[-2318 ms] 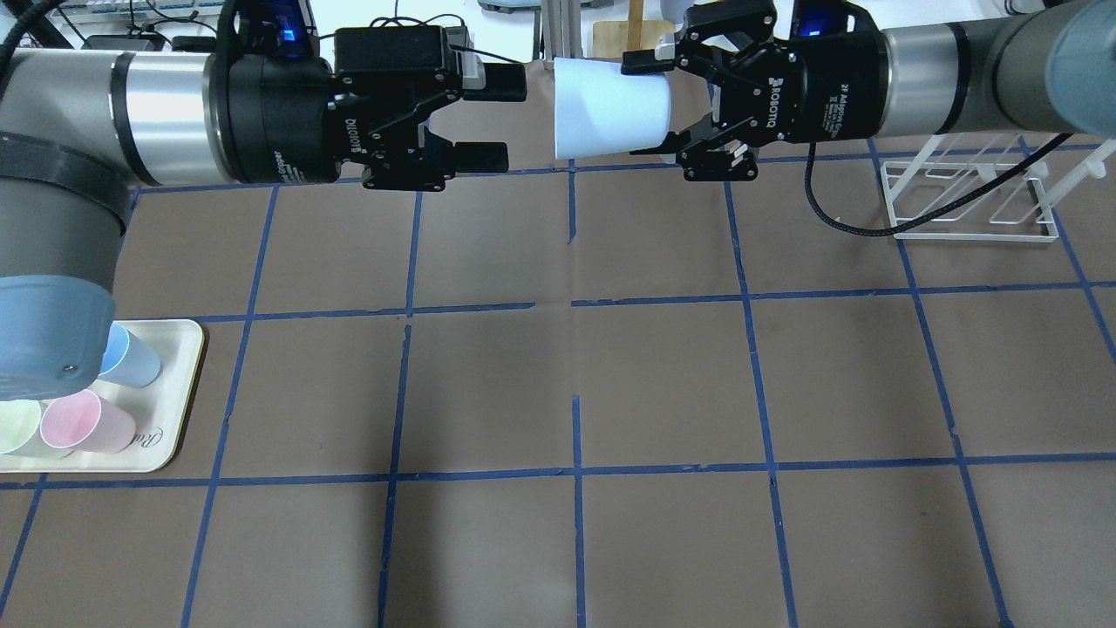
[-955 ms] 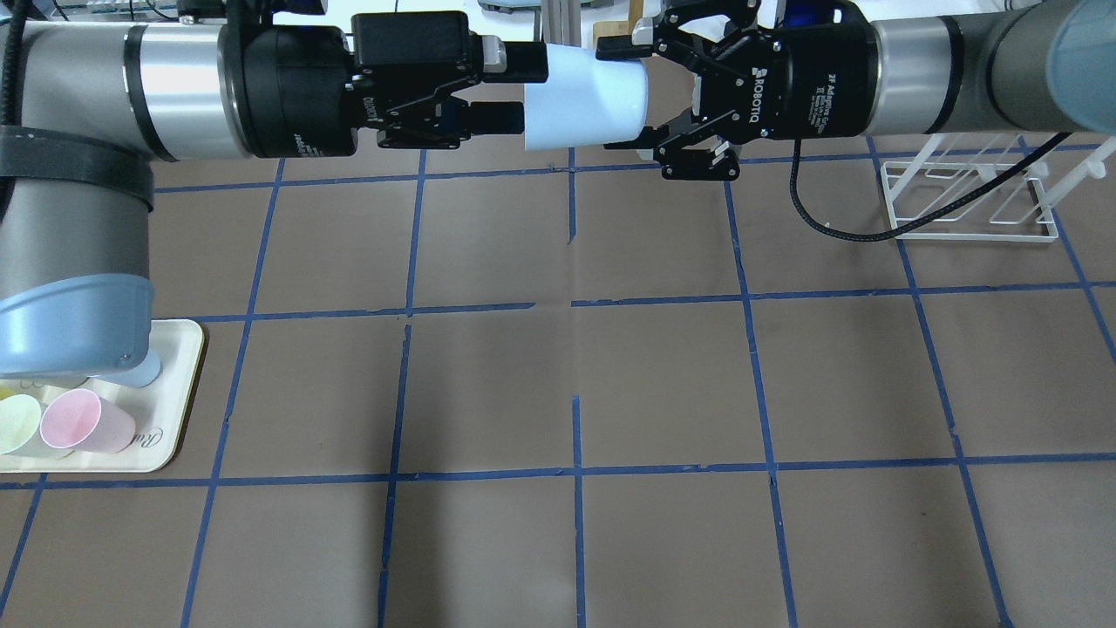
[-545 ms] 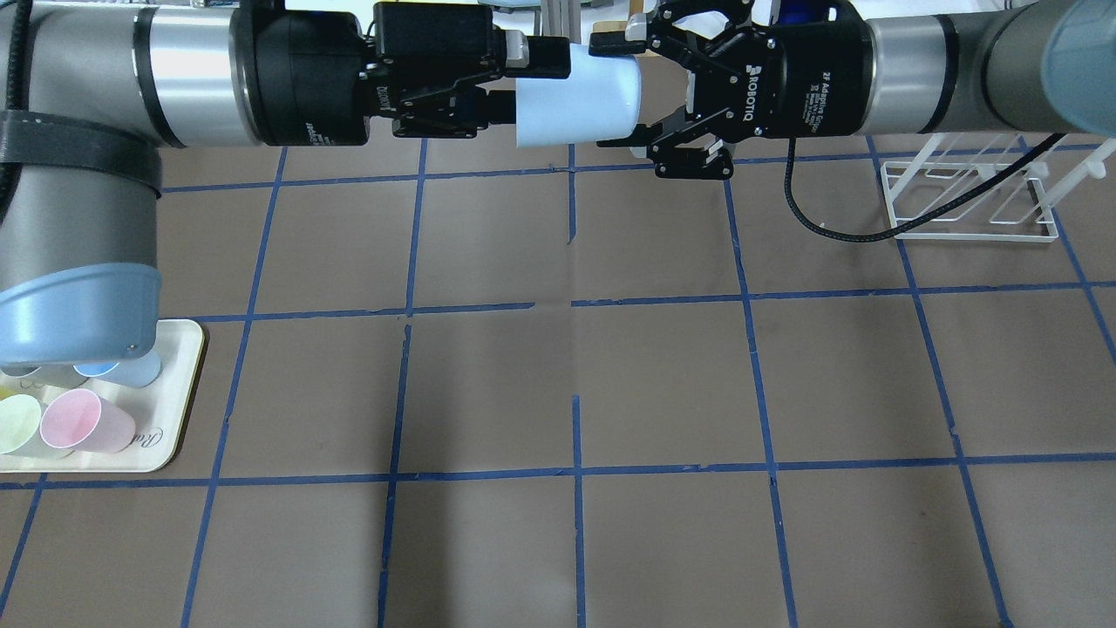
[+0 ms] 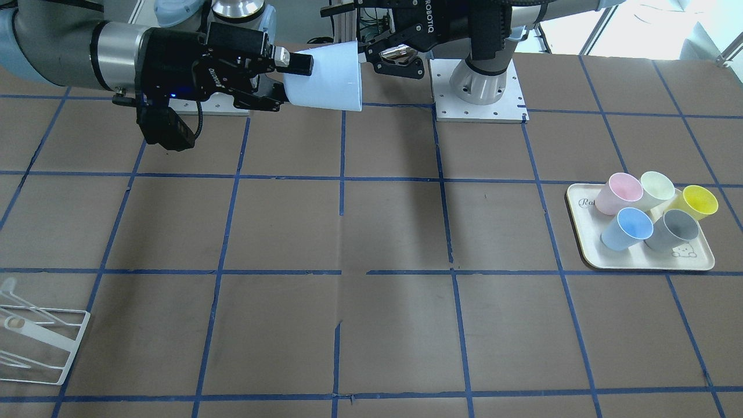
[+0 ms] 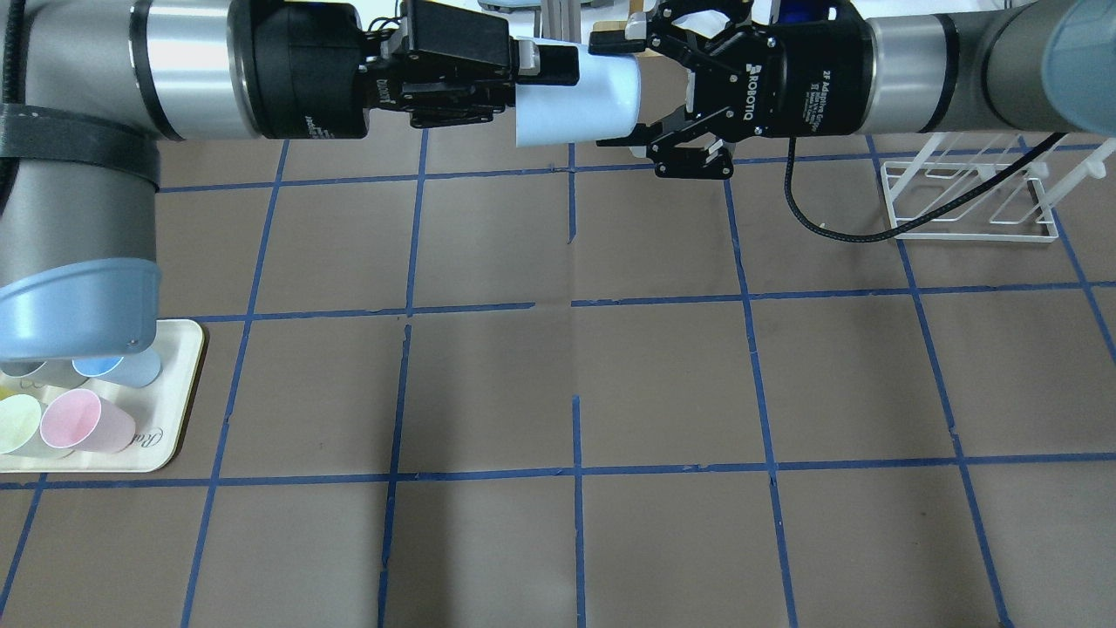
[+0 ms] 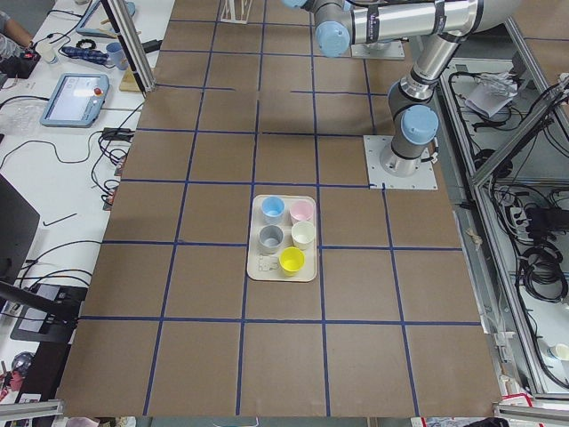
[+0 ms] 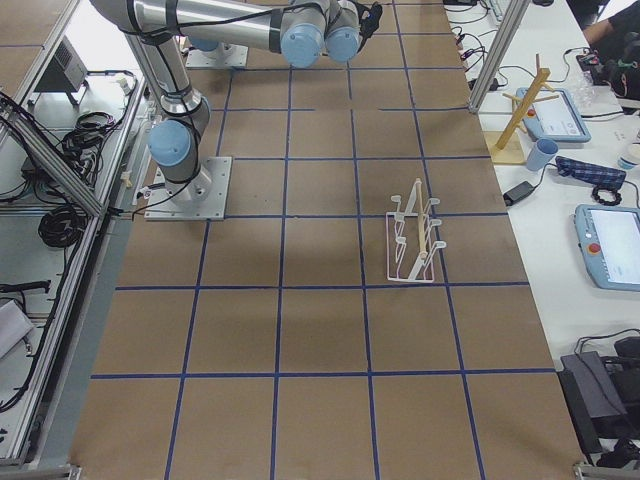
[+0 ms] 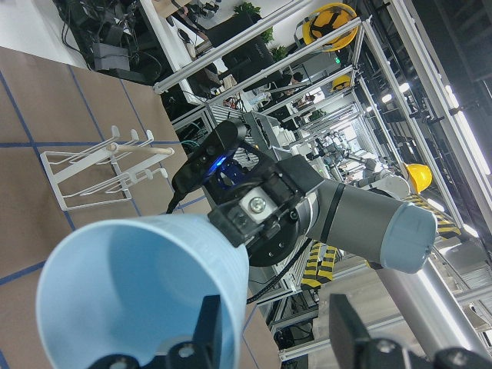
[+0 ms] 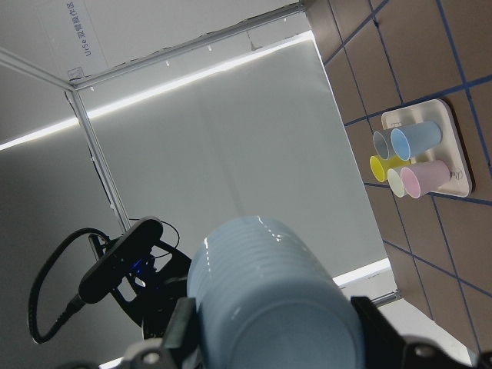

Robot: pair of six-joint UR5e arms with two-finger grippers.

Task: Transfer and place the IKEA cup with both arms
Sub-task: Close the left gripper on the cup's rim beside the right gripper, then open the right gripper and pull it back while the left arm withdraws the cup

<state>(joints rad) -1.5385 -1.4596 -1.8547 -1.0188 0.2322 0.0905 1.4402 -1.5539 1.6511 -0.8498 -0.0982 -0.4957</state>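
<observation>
The left gripper grabs the light-blue cup by its wide rim next, to transfer the cup onto the tray.
The pale light-blue IKEA cup hangs on its side above the table's far edge and also shows in the front view. My right gripper is shut on its narrow base end, which fills the right wrist view. The cup's open mouth faces my left gripper. The left gripper is open. Its fingers straddle the rim wall, one over the mouth and one outside, with a gap still showing.
A cream tray on the robot's left holds the second blue cup and pink, pale green, yellow and grey cups. In the overhead view my left arm partly covers this tray. A white wire rack stands on the robot's right.
My left gripper has moved right until its fingers reach over the cup's rim, and they have narrowed. My right gripper has brought the cup a little left and toward the far edge.
</observation>
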